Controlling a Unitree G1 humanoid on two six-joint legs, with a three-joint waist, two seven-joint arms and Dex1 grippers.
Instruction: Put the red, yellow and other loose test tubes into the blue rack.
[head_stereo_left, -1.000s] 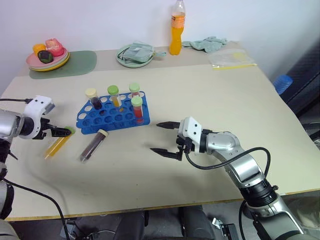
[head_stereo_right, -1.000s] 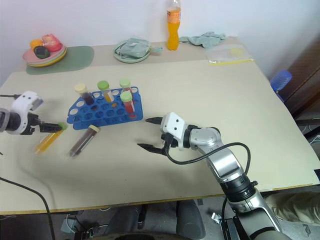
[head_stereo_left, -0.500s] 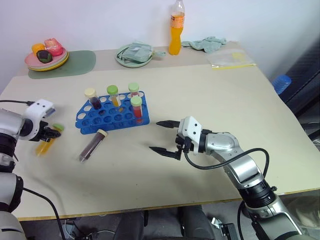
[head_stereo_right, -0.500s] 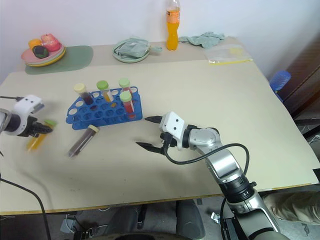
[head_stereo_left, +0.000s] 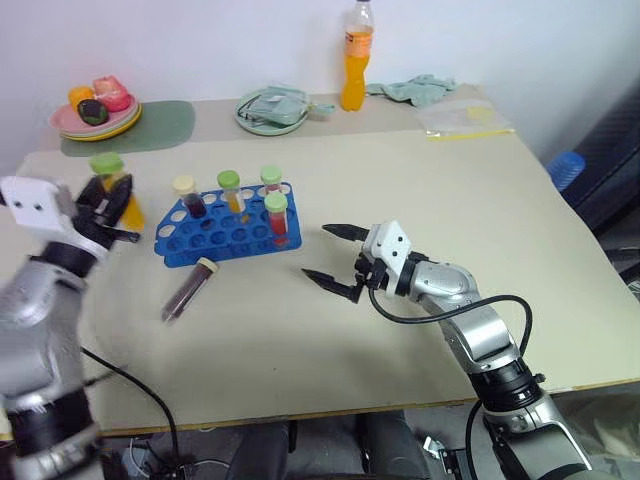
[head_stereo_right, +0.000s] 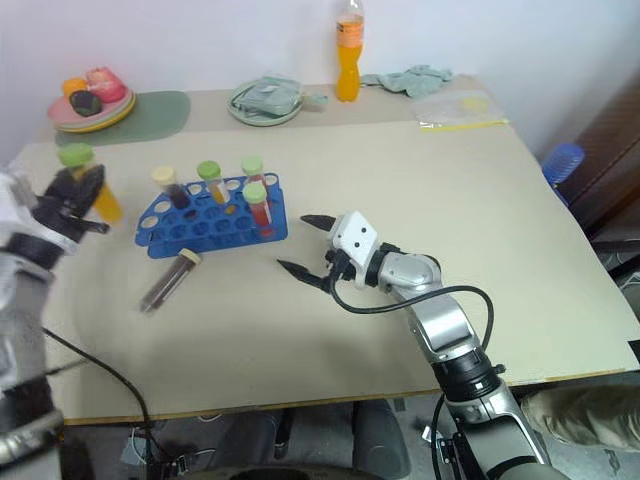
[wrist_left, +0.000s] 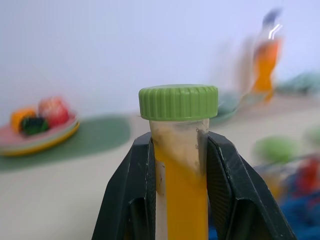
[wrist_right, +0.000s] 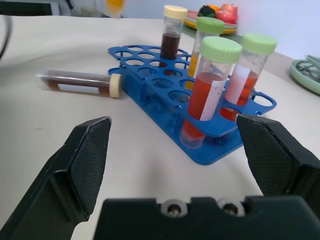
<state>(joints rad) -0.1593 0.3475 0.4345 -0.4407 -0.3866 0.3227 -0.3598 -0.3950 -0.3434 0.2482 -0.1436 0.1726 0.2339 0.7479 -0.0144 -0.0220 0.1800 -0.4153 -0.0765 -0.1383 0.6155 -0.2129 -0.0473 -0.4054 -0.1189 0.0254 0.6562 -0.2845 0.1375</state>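
Note:
The yellow-orange test tube (head_stereo_left: 132, 213) hangs beside the blue rack (head_stereo_left: 214, 242), short of its holes. The tube needs to move about 11 cm across to the holes and about 8 cm down before my left gripper releases it.
My left gripper (head_stereo_left: 112, 208) is shut on the yellow-orange test tube (wrist_left: 181, 195), which it holds upright in the air just left of the blue rack (head_stereo_left: 214, 242); its green cap (head_stereo_left: 105, 162) stands above the fingers. Several capped tubes stand in the rack, among them two red ones (wrist_right: 206, 97). The dark purple tube (head_stereo_left: 187, 291) with a cream cap lies on the table in front of the rack. To the right of the rack my right gripper (head_stereo_left: 318, 252) hovers open and empty, pointing at the rack.
At the back of the table stand a tall orange drink bottle (head_stereo_left: 354, 60), a pale green plate (head_stereo_left: 245, 117) with a cloth on it, a plate of toy food (head_stereo_left: 95, 112) on a green mat (head_stereo_left: 165, 122), a crumpled cloth (head_stereo_left: 415, 88) and a plastic bag (head_stereo_left: 462, 117).
The left gripper shut on the yellow tube lying on the table, lifted it, turned it upright and brought it nearer the rack. The right gripper has moved a little toward the back and turned slightly.

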